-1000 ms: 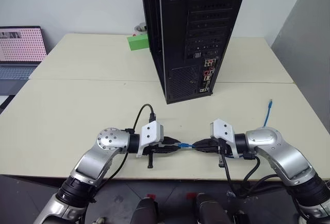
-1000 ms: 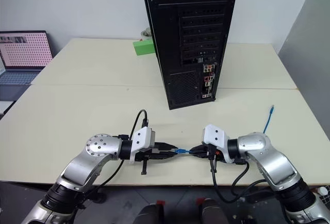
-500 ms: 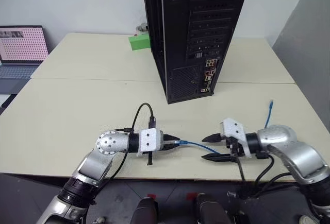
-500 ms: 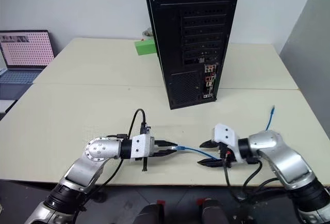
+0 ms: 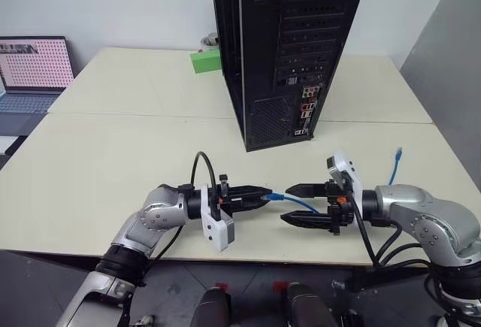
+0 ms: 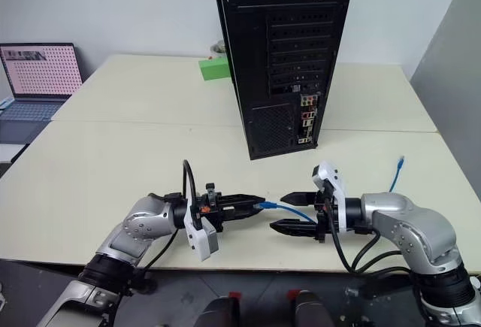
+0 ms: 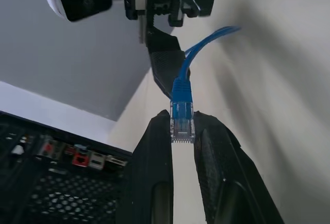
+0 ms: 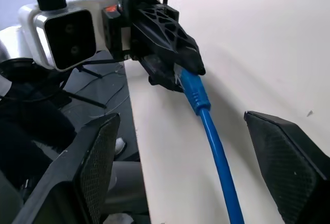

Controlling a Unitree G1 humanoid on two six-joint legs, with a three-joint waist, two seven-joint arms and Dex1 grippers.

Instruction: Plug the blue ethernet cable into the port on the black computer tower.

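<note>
The blue ethernet cable needs to be plugged into the black computer tower, so my right gripper should next grab it by its plug's boot (image 5: 276,197) (image 8: 197,95).
The blue ethernet cable (image 5: 297,201) has one clear plug (image 7: 181,123) pinched between the fingers of my left gripper (image 5: 264,192), which is shut on it and points right, just above the table's front part. My right gripper (image 5: 295,205) faces it, open. The cord (image 8: 207,118) runs loosely between its spread fingers (image 8: 98,167) without touching them. The cable's other end (image 5: 398,151) lies on the table to the right. The black computer tower (image 5: 293,41) stands upright behind, rear panel towards me. The port is somewhere in the connector cluster (image 5: 305,106); I cannot pick it out.
A grey laptop (image 5: 30,71) sits at the far left and a green box (image 5: 204,61) behind the tower's left side. The table's front edge (image 5: 255,255) runs just below both grippers. A grey wall panel (image 5: 451,79) borders the table on the right.
My right gripper has opened and let go of the cable, drawing a little to the right. Both hands have risen slightly. My left wrist has rolled, still holding the plug.
</note>
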